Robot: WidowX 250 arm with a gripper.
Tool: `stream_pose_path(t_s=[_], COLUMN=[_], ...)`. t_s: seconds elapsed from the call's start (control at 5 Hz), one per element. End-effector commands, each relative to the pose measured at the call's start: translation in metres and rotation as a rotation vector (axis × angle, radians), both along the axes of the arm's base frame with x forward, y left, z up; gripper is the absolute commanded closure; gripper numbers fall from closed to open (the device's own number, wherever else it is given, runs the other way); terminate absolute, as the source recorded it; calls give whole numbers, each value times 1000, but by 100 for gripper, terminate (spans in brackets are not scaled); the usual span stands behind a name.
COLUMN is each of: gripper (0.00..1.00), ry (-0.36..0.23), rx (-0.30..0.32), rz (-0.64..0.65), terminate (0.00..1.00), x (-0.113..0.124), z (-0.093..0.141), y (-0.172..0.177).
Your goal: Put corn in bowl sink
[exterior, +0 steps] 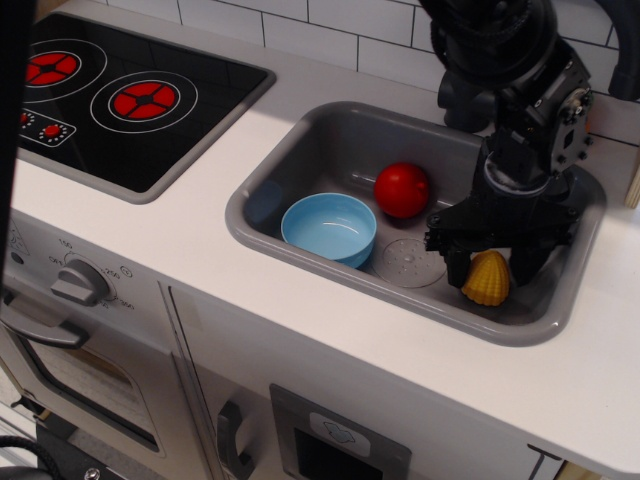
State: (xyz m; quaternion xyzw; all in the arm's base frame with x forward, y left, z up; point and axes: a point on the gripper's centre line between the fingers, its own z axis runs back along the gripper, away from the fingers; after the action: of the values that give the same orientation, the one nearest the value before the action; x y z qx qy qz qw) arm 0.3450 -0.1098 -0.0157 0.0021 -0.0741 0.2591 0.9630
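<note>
The gripper grabs the yellow toy corn by its tapered end next, to put it in the light blue bowl.
The yellow ribbed corn lies at the right end of the grey sink. My gripper is open and lowered right over the corn, one dark finger on each side of it; the fingers are not closed on it. The light blue bowl sits empty at the sink's front left, well left of the gripper. My arm hides the sink's back right corner.
A red ball lies in the sink behind the clear drain disc. A black stovetop with red burners is at the left. White tiled wall runs along the back. A dark faucet part shows at the top right.
</note>
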Motion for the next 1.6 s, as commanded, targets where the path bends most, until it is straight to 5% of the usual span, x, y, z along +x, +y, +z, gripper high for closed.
stream_pose_path(t_s=[0.0, 0.6, 0.8, 1.4], gripper=[100, 100, 100, 100], ry=[-40, -165, -116, -104], rx=[-12, 9, -18, 27], rz=[44, 126, 89, 94], terminate=[0, 0, 0, 0], x=[12, 1, -5, -12], z=[30, 97, 92, 66], y=[5, 83, 119, 148])
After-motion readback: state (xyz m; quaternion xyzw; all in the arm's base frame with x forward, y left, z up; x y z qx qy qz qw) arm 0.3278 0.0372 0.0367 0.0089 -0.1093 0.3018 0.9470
